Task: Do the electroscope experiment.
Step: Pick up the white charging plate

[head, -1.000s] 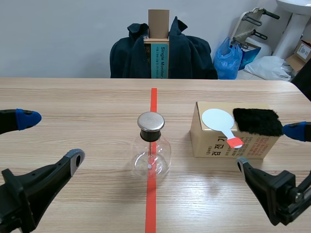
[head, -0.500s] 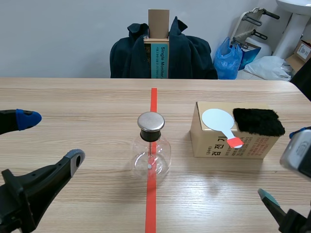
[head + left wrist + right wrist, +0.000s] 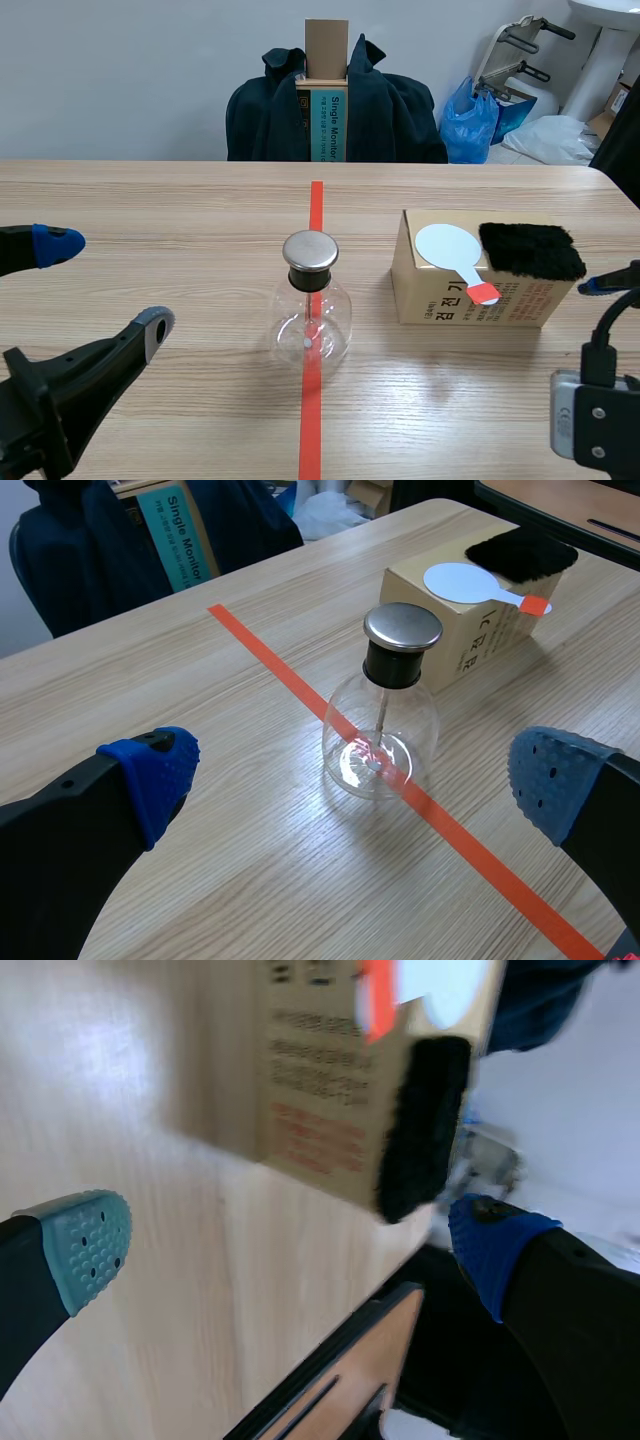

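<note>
I will grab the white paddle by its red handle with my right gripper next, so I can bring the charged disc near the electroscope's metal cap [image 3: 310, 250].
A glass flask electroscope [image 3: 311, 312] with a metal cap [image 3: 310, 251] stands on the tape line at mid-table. To its right a cardboard box [image 3: 455, 298] carries a white disc paddle with a red handle [image 3: 448, 245] and a black fur pad [image 3: 531, 250]. My left gripper [image 3: 100, 285] is open, low at the left, well apart from the flask [image 3: 380, 735], which stands ahead between its fingers. The right arm [image 3: 598, 425] is at the near right corner, rolled over. My right gripper [image 3: 290, 1245] is open and holds nothing, with the box [image 3: 325, 1090] and fur pad [image 3: 420, 1125] ahead of it.
Across the table a chair draped in a dark jacket [image 3: 390, 105] holds an upright carton [image 3: 326, 95]. A blue bag [image 3: 470, 120] and other clutter sit at the back right. The orange tape line [image 3: 311, 420] runs down the table's middle.
The right arm has pulled back toward the near right corner and rolled over, but its blue-tipped finger is still just right of the box. The left arm and the objects have not moved.
</note>
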### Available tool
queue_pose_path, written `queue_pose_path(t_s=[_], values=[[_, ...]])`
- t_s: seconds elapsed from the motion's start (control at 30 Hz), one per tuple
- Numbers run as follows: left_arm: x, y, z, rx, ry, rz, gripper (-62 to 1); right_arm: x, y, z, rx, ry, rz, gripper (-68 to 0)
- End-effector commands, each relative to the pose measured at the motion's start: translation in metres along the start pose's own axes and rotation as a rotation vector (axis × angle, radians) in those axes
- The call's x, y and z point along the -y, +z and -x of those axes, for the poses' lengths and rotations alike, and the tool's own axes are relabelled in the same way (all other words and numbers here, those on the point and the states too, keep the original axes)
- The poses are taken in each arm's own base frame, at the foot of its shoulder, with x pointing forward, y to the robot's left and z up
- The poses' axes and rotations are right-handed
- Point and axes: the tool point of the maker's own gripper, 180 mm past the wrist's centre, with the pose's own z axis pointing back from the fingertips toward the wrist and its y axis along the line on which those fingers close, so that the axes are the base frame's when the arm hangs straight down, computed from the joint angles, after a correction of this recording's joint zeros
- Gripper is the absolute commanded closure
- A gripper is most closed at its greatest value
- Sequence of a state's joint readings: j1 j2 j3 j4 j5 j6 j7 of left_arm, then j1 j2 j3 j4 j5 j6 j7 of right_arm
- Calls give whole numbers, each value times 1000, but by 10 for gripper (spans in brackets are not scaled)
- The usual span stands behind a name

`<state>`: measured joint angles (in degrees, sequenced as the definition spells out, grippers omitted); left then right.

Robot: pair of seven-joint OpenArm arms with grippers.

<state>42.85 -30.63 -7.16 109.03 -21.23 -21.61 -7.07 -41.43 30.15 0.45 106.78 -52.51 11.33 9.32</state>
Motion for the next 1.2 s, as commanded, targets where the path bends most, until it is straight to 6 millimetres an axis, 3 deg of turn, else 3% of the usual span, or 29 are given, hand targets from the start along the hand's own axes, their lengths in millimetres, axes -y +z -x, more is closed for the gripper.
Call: queue_pose_path(t_s=[0.0,0.13,0.27,0.77,1.17], values=[[3,-2,-11,37,0,8,-623,32,-6,-1,10,24,137,-679],[3,-2,-11,38,0,8,-623,66,-13,-2,-2,68,341,-679],[3,-2,-11,40,0,8,-623,72,-24,-4,-18,118,415,-679],[3,-2,-11,40,0,7,-623,41,-74,-22,104,208,406,-679],[3,-2,-11,40,0,8,-623,24,-78,-44,230,262,383,-679]])
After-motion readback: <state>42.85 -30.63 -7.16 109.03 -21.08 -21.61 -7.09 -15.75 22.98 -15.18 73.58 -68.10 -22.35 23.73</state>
